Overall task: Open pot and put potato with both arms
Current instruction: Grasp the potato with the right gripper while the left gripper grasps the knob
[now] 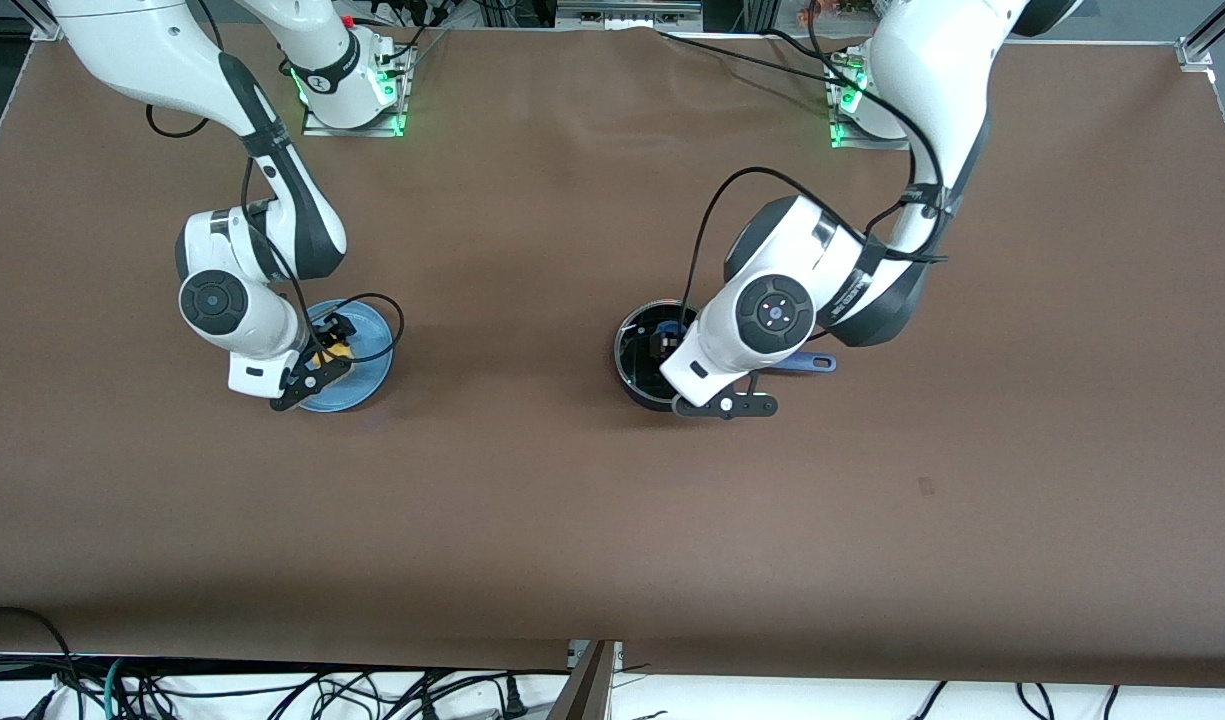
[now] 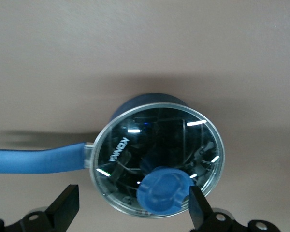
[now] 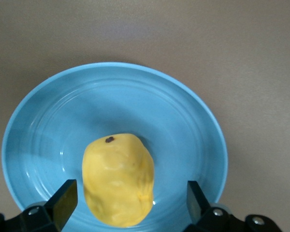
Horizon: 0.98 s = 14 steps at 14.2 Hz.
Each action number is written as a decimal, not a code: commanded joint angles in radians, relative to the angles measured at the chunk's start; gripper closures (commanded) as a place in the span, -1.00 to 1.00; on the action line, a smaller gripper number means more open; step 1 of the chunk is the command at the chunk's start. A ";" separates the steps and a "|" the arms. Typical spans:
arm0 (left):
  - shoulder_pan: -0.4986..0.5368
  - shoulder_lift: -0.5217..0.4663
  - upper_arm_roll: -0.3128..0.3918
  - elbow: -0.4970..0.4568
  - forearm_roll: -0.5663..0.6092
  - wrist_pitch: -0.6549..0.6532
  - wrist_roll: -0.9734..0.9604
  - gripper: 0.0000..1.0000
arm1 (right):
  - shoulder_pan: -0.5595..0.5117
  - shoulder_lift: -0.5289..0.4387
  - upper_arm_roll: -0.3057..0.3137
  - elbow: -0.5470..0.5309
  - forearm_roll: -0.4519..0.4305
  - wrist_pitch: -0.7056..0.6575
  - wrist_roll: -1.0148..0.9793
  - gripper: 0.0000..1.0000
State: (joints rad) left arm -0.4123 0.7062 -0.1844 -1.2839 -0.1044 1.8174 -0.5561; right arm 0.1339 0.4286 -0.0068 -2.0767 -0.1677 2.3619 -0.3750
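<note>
Next, my right gripper grabs the yellow potato by its long sides to put it into the black pot (image 1: pixel 634 350).
The black pot (image 1: pixel 634 350) stands mid-table with a clear glass lid (image 2: pixel 157 145) on it, and its blue handle (image 1: pixel 808 363) points toward the left arm's end. My left gripper (image 1: pixel 664 343) hangs over the lid. In the left wrist view the left gripper (image 2: pixel 133 205) is open, and the lid's blue knob (image 2: pixel 164 190) sits between its fingers, close to one of them. The yellow potato (image 3: pixel 118 181) lies on a blue plate (image 3: pixel 135 96). Just above it my right gripper (image 3: pixel 128 198) is open, with one finger on each side and neither touching it.
The blue plate (image 1: pixel 369 383) sits toward the right arm's end of the brown table (image 1: pixel 532 500). Both arm bases stand along the table edge farthest from the camera. Cables hang below the edge nearest the camera.
</note>
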 commanded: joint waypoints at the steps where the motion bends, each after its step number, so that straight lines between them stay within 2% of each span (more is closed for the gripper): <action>1: -0.045 0.018 0.014 0.011 -0.024 -0.006 0.009 -1.00 | -0.002 -0.014 0.002 -0.042 -0.013 0.045 -0.015 -1.00; 13: -0.076 0.041 0.020 -0.031 -0.005 0.026 0.008 -1.00 | -0.002 0.007 0.002 -0.048 -0.013 0.071 -0.015 -1.00; 14: -0.077 0.041 0.020 -0.032 0.006 0.026 0.007 -0.81 | -0.002 0.012 0.002 -0.048 -0.013 0.079 -0.015 -1.00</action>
State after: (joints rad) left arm -0.4815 0.7563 -0.1741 -1.3065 -0.1051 1.8345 -0.5562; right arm 0.1339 0.4392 -0.0068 -2.1079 -0.1681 2.4103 -0.3779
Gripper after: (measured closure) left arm 0.004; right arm 0.000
